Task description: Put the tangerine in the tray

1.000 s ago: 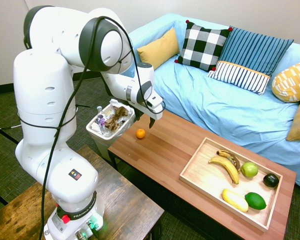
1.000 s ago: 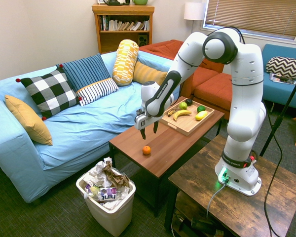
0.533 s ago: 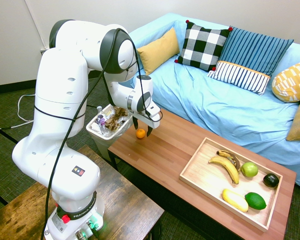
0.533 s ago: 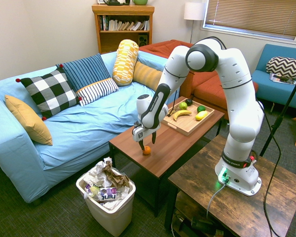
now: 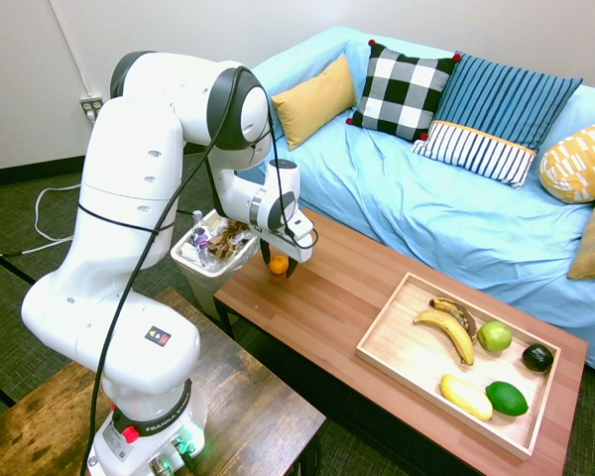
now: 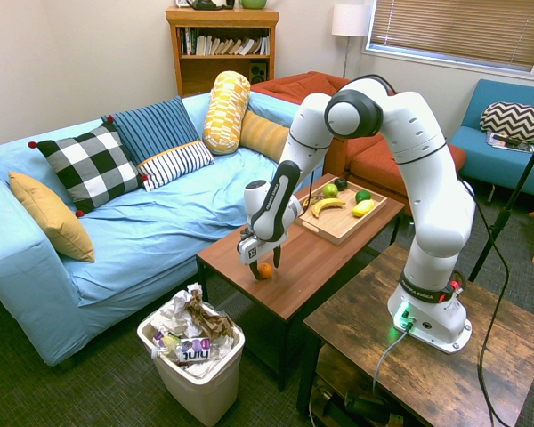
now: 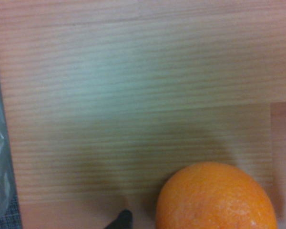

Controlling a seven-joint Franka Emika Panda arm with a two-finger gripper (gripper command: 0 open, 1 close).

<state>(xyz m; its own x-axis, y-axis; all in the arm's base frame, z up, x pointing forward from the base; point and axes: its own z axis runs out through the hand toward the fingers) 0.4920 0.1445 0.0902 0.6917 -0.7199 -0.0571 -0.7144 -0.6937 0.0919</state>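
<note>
The tangerine [image 5: 278, 264] [image 7: 217, 198] would be caught if my gripper closed, so it needs to close now. My fingers reach down on both sides of the tangerine, close above the reddish-brown table.
The tangerine [image 5: 278, 264] [image 6: 264, 270] rests on the reddish-brown table [image 5: 327, 297] near its end by the trash bin. My gripper [image 5: 279, 270] [image 6: 264, 268] is lowered over the fruit and open, with one finger on each side of it. In the wrist view the tangerine [image 7: 217, 198] fills the lower right, sitting on the wood. The pale wooden tray [image 5: 397, 337] [image 6: 336, 225] lies at the table's other end, well away from the gripper.
The tray holds bananas [image 5: 446, 327], a green apple [image 5: 494, 336], a lime [image 5: 507, 398], a yellow fruit [image 5: 466, 396] and a dark avocado [image 5: 536, 358]. A full white trash bin [image 5: 216, 248] [image 6: 194, 351] stands beside the table's end. A blue sofa [image 5: 426, 188] runs behind.
The arm swung toward the trash-bin end of the table and came down, so the open fingers now straddle the tangerine. The tangerine has not moved.
</note>
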